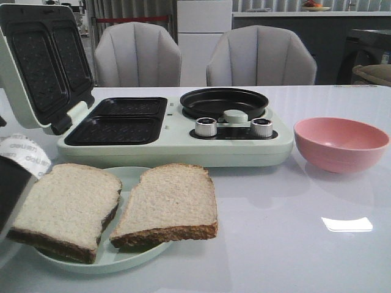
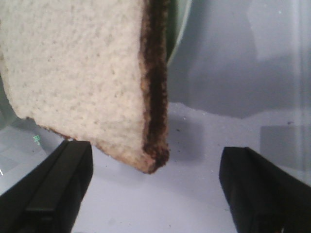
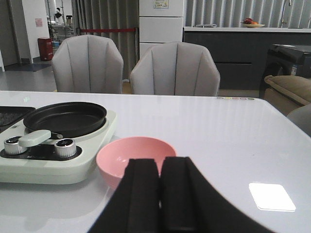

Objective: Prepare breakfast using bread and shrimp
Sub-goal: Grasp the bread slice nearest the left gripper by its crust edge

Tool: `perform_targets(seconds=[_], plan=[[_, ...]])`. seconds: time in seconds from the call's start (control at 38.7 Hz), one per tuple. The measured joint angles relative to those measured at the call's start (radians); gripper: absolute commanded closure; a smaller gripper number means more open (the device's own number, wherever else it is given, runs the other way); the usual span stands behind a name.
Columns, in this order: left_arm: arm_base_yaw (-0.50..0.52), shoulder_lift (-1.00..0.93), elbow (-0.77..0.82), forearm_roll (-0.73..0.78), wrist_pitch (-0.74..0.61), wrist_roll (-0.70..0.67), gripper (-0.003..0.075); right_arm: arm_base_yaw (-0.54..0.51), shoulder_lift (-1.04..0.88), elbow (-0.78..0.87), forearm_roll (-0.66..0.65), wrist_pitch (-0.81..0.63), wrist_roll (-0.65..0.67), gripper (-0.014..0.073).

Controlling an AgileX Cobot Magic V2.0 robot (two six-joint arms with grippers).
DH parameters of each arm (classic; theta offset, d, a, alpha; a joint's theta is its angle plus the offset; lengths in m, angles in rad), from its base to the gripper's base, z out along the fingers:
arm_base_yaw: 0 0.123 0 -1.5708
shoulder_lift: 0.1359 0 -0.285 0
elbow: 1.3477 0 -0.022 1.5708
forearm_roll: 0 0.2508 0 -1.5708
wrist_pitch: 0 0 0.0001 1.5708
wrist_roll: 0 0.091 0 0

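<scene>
My left fingers should move about 4 cm across, farther over the bread slice, and about 1 cm down before closing: they stop short in the left wrist view and would miss the slice's brown-crusted corner (image 2: 154, 158).
Two slices of bread, one on the left (image 1: 67, 204) and one on the right (image 1: 170, 201), lie side by side on a pale green plate (image 1: 116, 259) at the table's front left. In the left wrist view, a brown-crusted corner of a bread slice (image 2: 82, 73) juts past the plate rim. My left gripper (image 2: 155, 191) is open, with that corner just ahead of the wide gap and touching neither finger. My right gripper (image 3: 160, 194) is shut on nothing, well in front of the pink bowl (image 3: 136, 155) and out of the fixed camera's view. The shrimp are out of view.
A pale green breakfast maker (image 1: 177, 143) stands behind the plate, its lid (image 1: 43, 61) raised at the left, with two dark sandwich wells (image 1: 116, 122) and a round black pan (image 1: 223, 102). The pink bowl (image 1: 340, 143) is at its right. My left arm's dark body (image 1: 9, 195) is at the frame's left edge.
</scene>
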Motion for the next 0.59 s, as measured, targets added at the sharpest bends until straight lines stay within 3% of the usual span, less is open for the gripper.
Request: perform_targets(seconds=[0.52,0.59], plan=[[0.0,0.144,-0.09,0.091,-0.007,-0.006,0.015,0.0,0.0,0.0,0.0,0.0,0.0,0.0453],[0.0,0.16,-0.1,0.112,-0.005,-0.006,0.0191,0.0,0.0,0.0,0.0,0.0,0.0,0.0453]])
